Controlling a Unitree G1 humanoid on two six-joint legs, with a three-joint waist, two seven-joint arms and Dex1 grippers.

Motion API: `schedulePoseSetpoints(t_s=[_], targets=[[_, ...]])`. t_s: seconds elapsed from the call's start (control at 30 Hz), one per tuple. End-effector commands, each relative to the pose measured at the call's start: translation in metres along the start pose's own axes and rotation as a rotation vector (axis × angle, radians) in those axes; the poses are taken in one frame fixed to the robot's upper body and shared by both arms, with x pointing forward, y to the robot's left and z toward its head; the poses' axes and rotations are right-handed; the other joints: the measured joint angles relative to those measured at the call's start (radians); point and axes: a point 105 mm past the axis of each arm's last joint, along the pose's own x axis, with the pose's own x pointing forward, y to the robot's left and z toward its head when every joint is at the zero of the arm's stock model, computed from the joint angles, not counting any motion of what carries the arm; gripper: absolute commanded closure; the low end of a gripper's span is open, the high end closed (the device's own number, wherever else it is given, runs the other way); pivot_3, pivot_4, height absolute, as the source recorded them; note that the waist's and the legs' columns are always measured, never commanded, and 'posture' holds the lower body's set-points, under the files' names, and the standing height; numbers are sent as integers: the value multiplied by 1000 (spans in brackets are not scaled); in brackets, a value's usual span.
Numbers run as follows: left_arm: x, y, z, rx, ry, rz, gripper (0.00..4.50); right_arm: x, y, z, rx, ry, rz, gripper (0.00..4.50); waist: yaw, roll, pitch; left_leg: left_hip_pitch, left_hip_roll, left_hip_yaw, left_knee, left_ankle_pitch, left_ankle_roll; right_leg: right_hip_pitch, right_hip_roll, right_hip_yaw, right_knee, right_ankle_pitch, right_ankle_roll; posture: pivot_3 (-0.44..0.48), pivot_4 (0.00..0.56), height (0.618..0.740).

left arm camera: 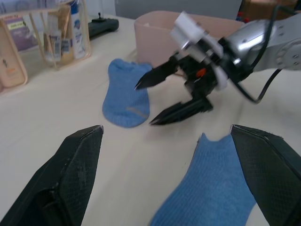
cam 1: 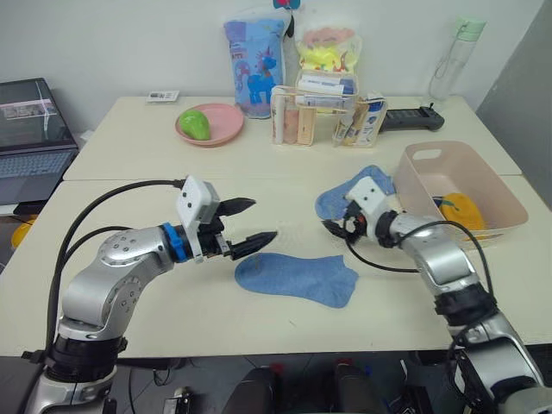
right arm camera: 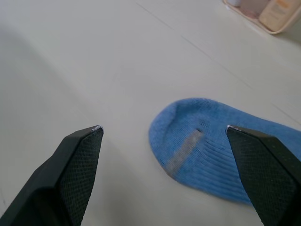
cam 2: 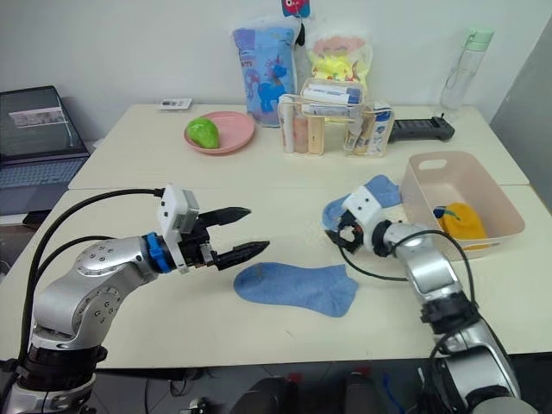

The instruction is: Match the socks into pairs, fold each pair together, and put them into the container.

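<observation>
The light blue sock beside the container needs to be paired, so the robot's right gripper will grab its toe end [right arm camera: 176, 136] next.
One light blue sock [cam 1: 297, 276] lies flat near the table's front, just right of my left gripper [cam 1: 263, 219], which hovers open and empty. A second light blue sock [cam 1: 358, 185] lies flat left of the container [cam 1: 470, 162], a pale pink tub at the right. My right gripper [cam 1: 330, 227] hangs open at that sock's near edge, holding nothing; the left wrist view shows its spread fingers [left arm camera: 155, 77] beside the sock [left arm camera: 124, 96]. In the right wrist view the sock's toe [right arm camera: 211, 146] lies ahead of the open gripper [right arm camera: 163, 127]. A rounded yellow item rests in the tub.
A pink plate [cam 1: 226, 116] with a green fruit, a clear organiser of bottles [cam 1: 319, 112], two printed bags and a black remote [cam 1: 414, 118] stand at the back. A laptop [cam 1: 30, 129] sits far left, and a water bottle [cam 1: 454, 56] at the back right.
</observation>
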Motion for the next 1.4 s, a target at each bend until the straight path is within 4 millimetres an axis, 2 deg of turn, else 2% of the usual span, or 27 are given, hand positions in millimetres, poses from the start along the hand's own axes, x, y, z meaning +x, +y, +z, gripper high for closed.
schedulePoseSetpoints(t_s=[0.03,0.23,0.27,0.33,0.47,0.67,0.7,0.87,0.97,1.03,1.13,1.23,1.33,1.4], targets=[[-5,0,6,27,-12,36,0,16,-2,5,5,3,-18,33,-5,0,0,0,0,0,0,0,0,0,0,0,0,0,0,0,150,740],[-7,-2,0,54,17,52,0,33,-4,2,-16,41,-17,33,-13,0,0,0,0,0,0,0,0,-1,0,0,0,0,0,0,150,740],[-7,-3,1,55,14,51,0,36,-8,2,0,44,-35,202,-14,0,0,0,0,0,0,0,0,0,0,0,0,0,0,0,150,740],[-6,-4,2,52,11,49,0,38,-13,4,40,44,-53,669,-15,0,0,0,0,0,0,0,0,0,0,0,0,0,0,0,150,740],[-6,-3,4,30,-13,69,0,38,-19,1,77,56,-76,2103,-15,0,0,0,0,0,0,0,0,0,0,0,0,0,0,0,150,740],[-5,-3,5,25,-13,71,0,35,-17,1,61,44,-52,4312,-15,0,0,0,0,0,0,0,0,0,0,0,0,0,0,0,150,740],[-5,-2,4,24,-10,70,0,35,-15,4,48,30,-39,4462,-15,0,0,0,0,0,0,0,0,0,0,0,0,0,0,0,150,740],[-8,5,12,-39,-48,83,0,30,10,29,-70,-65,126,4462,-16,0,0,0,0,0,0,0,0,-1,0,0,0,0,0,0,150,740],[-10,13,27,-98,-92,84,0,15,35,42,-137,-123,282,4462,-14,0,0,-1,0,-1,0,0,0,-1,0,0,0,0,0,0,150,740],[-10,17,26,-103,-70,77,0,2,49,47,-179,-163,376,4462,-15,0,0,-1,0,0,0,0,0,-1,0,0,0,0,0,0,150,740],[-7,25,10,-49,29,82,0,-35,82,46,-313,-207,618,4462,-13,0,0,0,0,-1,0,0,0,-1,0,0,0,0,0,0,150,740],[3,29,-5,-34,82,60,0,-61,100,40,-321,-180,768,4462,-11,0,0,-1,0,-1,0,0,0,0,0,0,-1,0,0,0,150,740],[20,35,-22,-4,114,33,0,-78,113,33,-243,-136,869,4462,-10,0,0,-1,0,-1,0,0,0,0,0,-1,0,0,0,0,150,740],[35,39,-29,-9,110,18,0,-79,116,34,-211,-140,867,4462,-8,0,0,-1,0,-2,1,0,0,0,0,-1,0,0,0,0,150,740]])
